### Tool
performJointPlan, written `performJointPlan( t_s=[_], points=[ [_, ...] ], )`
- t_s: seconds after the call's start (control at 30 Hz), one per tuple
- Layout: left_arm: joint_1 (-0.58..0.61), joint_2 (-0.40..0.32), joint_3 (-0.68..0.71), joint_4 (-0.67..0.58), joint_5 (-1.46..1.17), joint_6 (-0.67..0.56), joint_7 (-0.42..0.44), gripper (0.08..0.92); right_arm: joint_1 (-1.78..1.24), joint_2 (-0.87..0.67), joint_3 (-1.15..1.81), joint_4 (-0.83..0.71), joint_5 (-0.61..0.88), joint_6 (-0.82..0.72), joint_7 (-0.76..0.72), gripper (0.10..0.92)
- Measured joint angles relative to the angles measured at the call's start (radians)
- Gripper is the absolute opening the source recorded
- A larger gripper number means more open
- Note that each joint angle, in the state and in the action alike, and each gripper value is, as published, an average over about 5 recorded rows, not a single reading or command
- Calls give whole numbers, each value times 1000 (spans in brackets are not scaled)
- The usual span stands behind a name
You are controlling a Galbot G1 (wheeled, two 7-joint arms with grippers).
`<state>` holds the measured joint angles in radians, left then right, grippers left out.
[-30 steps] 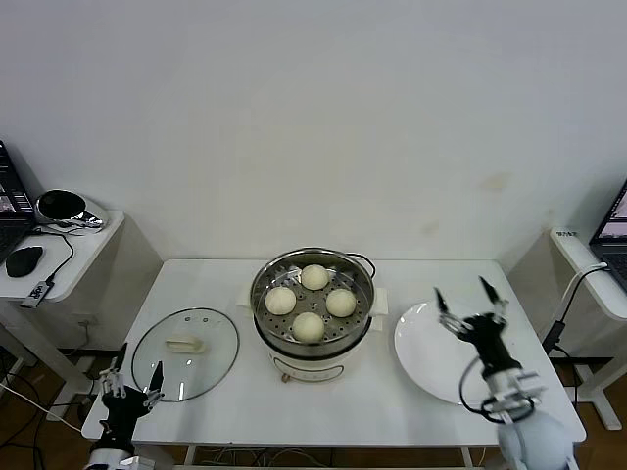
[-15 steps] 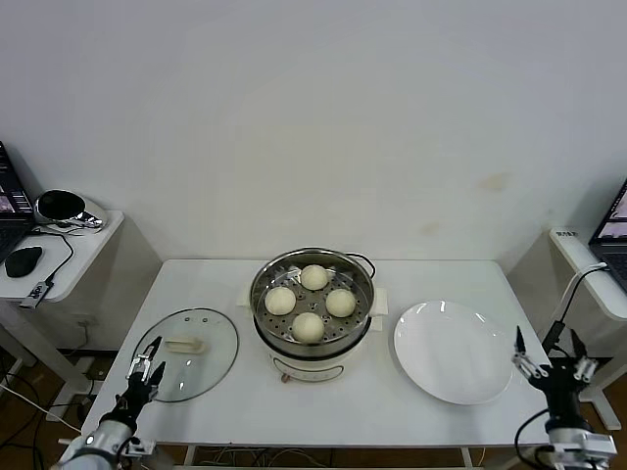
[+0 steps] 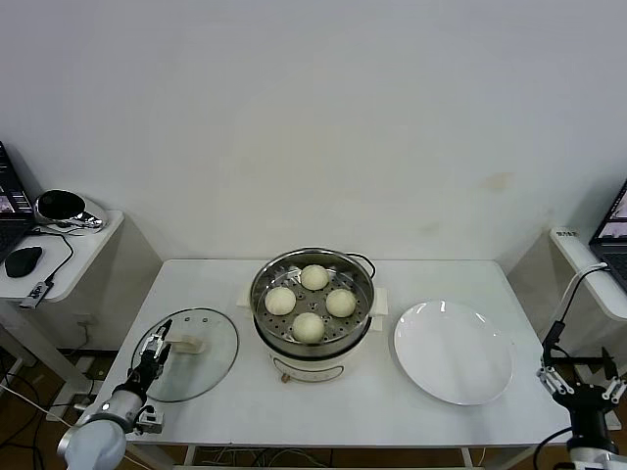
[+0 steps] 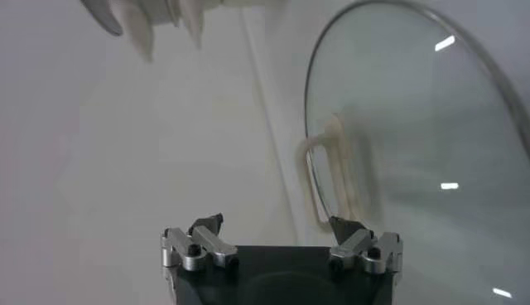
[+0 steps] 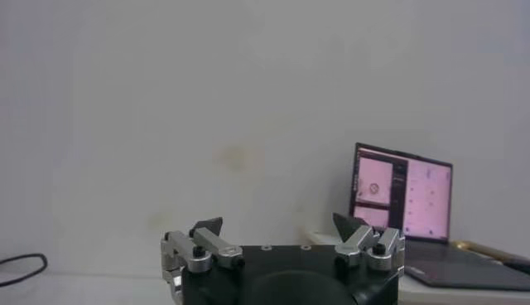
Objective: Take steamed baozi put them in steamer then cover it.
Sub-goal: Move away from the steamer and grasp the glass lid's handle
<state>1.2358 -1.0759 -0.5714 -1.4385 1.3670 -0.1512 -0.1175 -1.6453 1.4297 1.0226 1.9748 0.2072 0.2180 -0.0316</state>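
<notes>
My left gripper grabs the lid by its narrow cream handle [image 3: 187, 345] next, since the lid's glass disc [image 3: 208, 368] spreads far wider than the open fingers.
The steamer [image 3: 312, 333] stands mid-table with several cream-white baozi [image 3: 309, 326] resting on its perforated tray. Its glass lid [image 3: 201, 367] lies flat on the table to the left, cream handle [image 3: 186, 345] facing up. My left gripper [image 3: 157, 339] is open over the lid, close to the handle. In the left wrist view the lid [image 4: 414, 166] and its handle [image 4: 325, 178] lie just ahead of the open left gripper [image 4: 276, 224], nothing between the fingers. My right gripper [image 3: 580, 370] hangs open and empty off the table's front-right corner; the right wrist view shows the open right gripper [image 5: 280, 225] facing the wall.
A flat white plate [image 3: 454, 351] lies bare to the right of the steamer. Side desks flank the table: the left one [image 3: 59, 264] carries a mouse and cables, and a laptop [image 5: 403, 192] sits on the right one.
The right gripper has pulled back from above the plate to beyond the table's front-right corner. The left gripper has come from the front-left edge to over the lid, just beside its handle.
</notes>
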Motion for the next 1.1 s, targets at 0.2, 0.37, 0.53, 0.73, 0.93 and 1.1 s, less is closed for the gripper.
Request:
performJointPlan(
  t_s=[0.2, 0.37, 0.53, 0.73, 0.93, 1.1],
  points=[
    [-52, -6, 31, 43, 8, -4, -1, 823, -8, 10, 11, -2, -3, 6, 2, 823],
    [-90, -10, 47, 74, 7, -6, -5, 823, -11, 13, 15, -9, -7, 11, 2, 823],
    [-116, -13, 57, 103, -3, -8, -4, 775, -13, 16, 16, -15, -11, 15, 2, 823],
    [-131, -18, 61, 138, -20, -11, -2, 602, -16, 18, 15, -16, -13, 18, 2, 823],
    [-134, -28, 63, 169, -40, -15, -15, 429, -22, 17, 16, -13, -13, 21, 2, 823],
    [-130, -30, 58, 178, -56, -21, -32, 282, -26, 16, 12, -8, -14, 24, 1, 823]
  ],
)
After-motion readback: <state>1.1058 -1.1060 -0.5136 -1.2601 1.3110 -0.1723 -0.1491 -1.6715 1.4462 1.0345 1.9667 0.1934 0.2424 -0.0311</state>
